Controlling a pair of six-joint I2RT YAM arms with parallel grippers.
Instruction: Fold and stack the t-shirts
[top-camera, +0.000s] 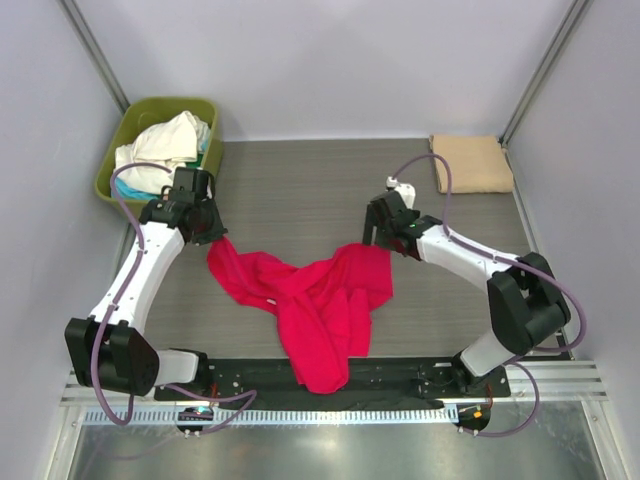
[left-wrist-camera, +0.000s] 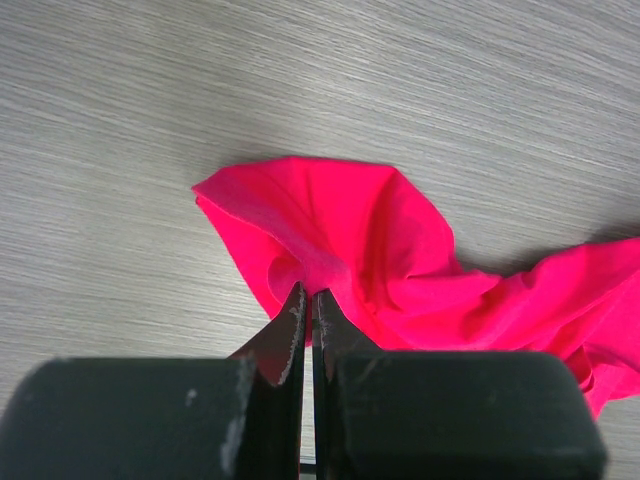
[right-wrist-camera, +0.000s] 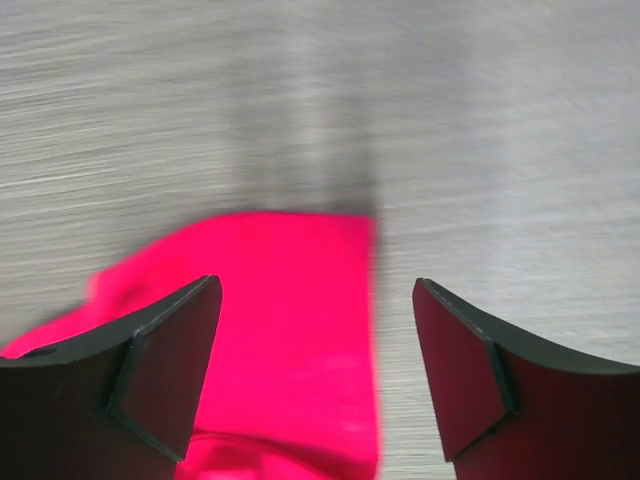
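Note:
My right gripper's fingers are above the cloth, their shadow apart, so it is too early to close on the shirt's corner. The gripper lowers first.
A crumpled red t-shirt (top-camera: 310, 300) lies across the middle of the grey table, one end trailing toward the near edge. My left gripper (top-camera: 212, 232) is shut on the shirt's left corner (left-wrist-camera: 320, 230), cloth pinched between its tips (left-wrist-camera: 310, 295). My right gripper (top-camera: 378, 240) hovers open just above the shirt's right corner (right-wrist-camera: 300, 330), nothing between its fingers (right-wrist-camera: 170, 360). A folded tan t-shirt (top-camera: 471, 163) lies at the back right. Cream-white and teal t-shirts (top-camera: 165, 145) are piled in the tub.
An olive-green plastic tub (top-camera: 205, 108) stands at the back left corner. White walls with metal posts close in the table on three sides. A black rail (top-camera: 400, 375) carries the arm bases at the near edge.

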